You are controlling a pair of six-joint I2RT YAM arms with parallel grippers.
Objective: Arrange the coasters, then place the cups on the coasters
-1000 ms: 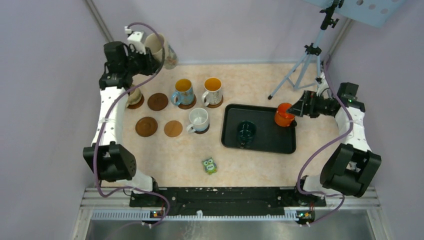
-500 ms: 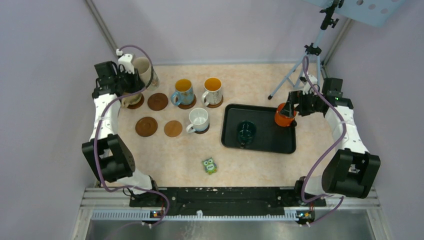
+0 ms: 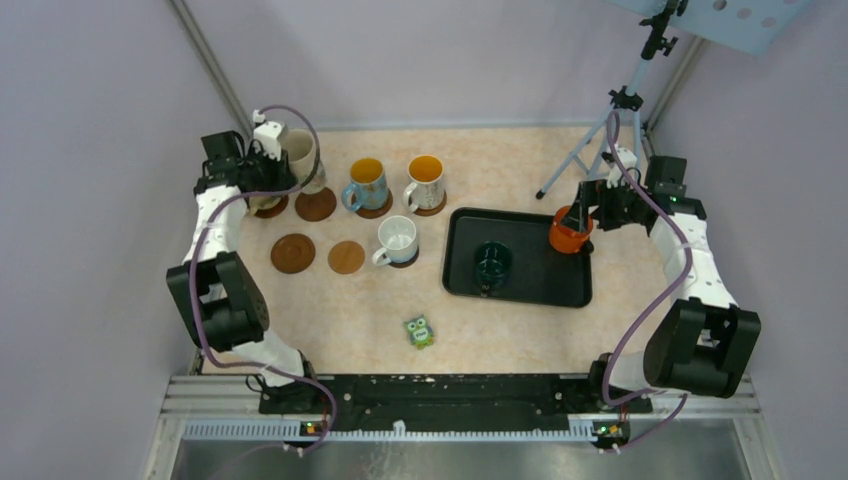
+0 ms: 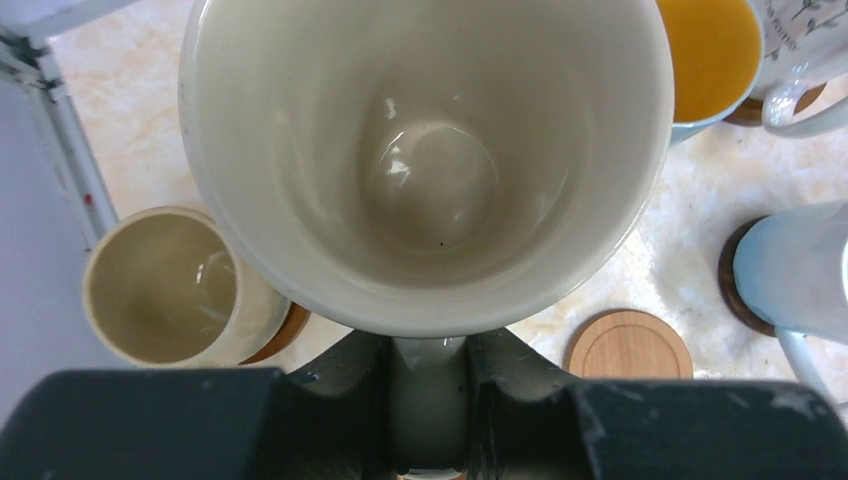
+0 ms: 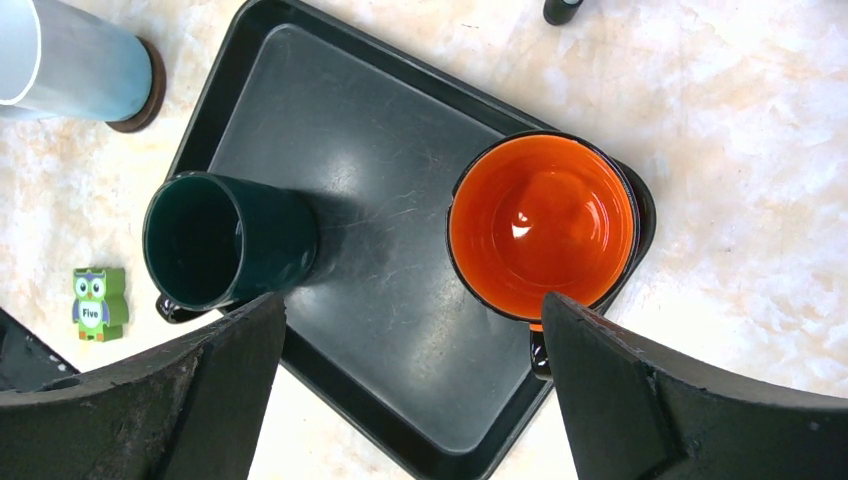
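The cream cup (image 3: pixel 300 157) hangs upright well above the bare dark coaster and would fall if I opened now, so my left gripper lowers it onto the coaster first.
My left gripper (image 3: pixel 268 168) (image 4: pixel 428 352) is shut on the handle of a cream cup (image 3: pixel 300 157) (image 4: pixel 430 150), held upright above the table at the back left, by a bare dark coaster (image 3: pixel 316 205). A beige cup (image 3: pixel 265 198) (image 4: pixel 160 285) stands on its coaster beside it. A brown coaster (image 3: pixel 293 253) and a tan coaster (image 3: pixel 347 257) (image 4: pixel 628 345) lie bare. Three cups (image 3: pixel 366 185) (image 3: pixel 426 182) (image 3: pixel 397 240) stand on coasters. My right gripper (image 3: pixel 588 218) (image 5: pixel 410 310) hangs open over the orange-red cup (image 3: pixel 569 231) (image 5: pixel 540 225); the dark green cup (image 3: pixel 492 263) (image 5: pixel 215 240) stands nearby.
The black tray (image 3: pixel 530 285) (image 5: pixel 400 170) holds the green and orange-red cups at centre right. A small green owl figure (image 3: pixel 418 331) (image 5: pixel 98 302) sits near the front. A tripod (image 3: pixel 610 130) stands at the back right. Walls close in on both sides.
My left arm brought the cream cup from the back left corner forward and down, toward the dark coaster. My right gripper shifted over the orange-red cup, then held still.
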